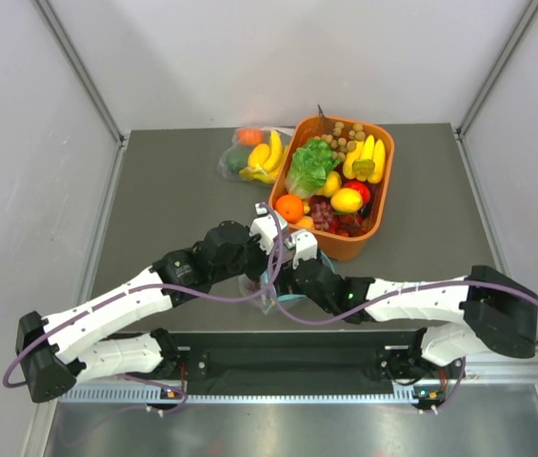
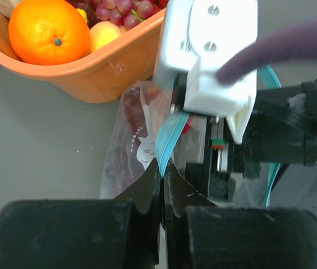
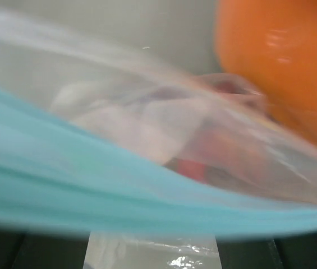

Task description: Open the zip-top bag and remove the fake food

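The red piece [image 2: 187,126] is inside the clear bag, below the teal zip strip [image 2: 169,143], so my right gripper should grip it from there next, leaving out the plastic, to take the piece out.
The zip-top bag [image 1: 261,289] lies on the table just in front of the orange basket, between my two grippers. My left gripper [image 2: 163,171] is shut on its teal zip strip [image 2: 169,143], which runs up under the right wrist's white housing [image 2: 208,56]. Dark red fake food [image 2: 123,162] shows through the plastic; I cannot tell which fruit it is. In the right wrist view the blurred strip [image 3: 119,190] crosses right in front and hides the fingertips; the finger bases stand apart. A red piece [image 3: 191,168] shows inside the bag. Both grippers meet at the bag [image 1: 273,271].
The orange basket [image 1: 375,211] holds an orange [image 2: 49,31], grapes, bananas, lettuce and other fruit, right behind the bag. A second clear bag with bananas [image 1: 252,155] lies at the back left of the basket. Grey walls enclose the table.
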You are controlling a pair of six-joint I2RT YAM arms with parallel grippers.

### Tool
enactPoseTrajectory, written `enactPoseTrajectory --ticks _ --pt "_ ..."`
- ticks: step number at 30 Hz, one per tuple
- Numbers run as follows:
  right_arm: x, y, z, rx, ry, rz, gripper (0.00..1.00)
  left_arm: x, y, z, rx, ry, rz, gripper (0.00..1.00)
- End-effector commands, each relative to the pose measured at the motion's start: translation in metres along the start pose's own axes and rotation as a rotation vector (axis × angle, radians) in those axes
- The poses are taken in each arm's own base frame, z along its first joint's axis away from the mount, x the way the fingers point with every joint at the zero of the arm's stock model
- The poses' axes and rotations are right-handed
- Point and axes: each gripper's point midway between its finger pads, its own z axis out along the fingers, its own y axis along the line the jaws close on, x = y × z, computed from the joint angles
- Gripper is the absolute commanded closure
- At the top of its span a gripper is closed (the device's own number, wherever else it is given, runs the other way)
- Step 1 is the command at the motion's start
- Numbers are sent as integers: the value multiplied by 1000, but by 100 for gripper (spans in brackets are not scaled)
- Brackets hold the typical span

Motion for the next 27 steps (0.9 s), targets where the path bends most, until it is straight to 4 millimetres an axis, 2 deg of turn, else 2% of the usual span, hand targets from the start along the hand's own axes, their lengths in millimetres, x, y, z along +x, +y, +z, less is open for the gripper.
enactPoseTrajectory --ticks 1,7,12,19,27 --pt "-20 -24 -11 145 -49 24 26 -15 -6 -3 29 -53 9 100" --pt "-8 -40 -11 214 -34 9 25 -15 -7 -2 34 -53 7 100" --pt "-1 -51 3 260 -11 -12 25 -13 -7 -1 38 -44 10 100" --pt "20 -72 20 325 46 -30 25 -14 -7 -2 37 -48 11 100" --pt "40 -100 21 403 77 -4 25 -14 -7 -2 37 -50 11 100"
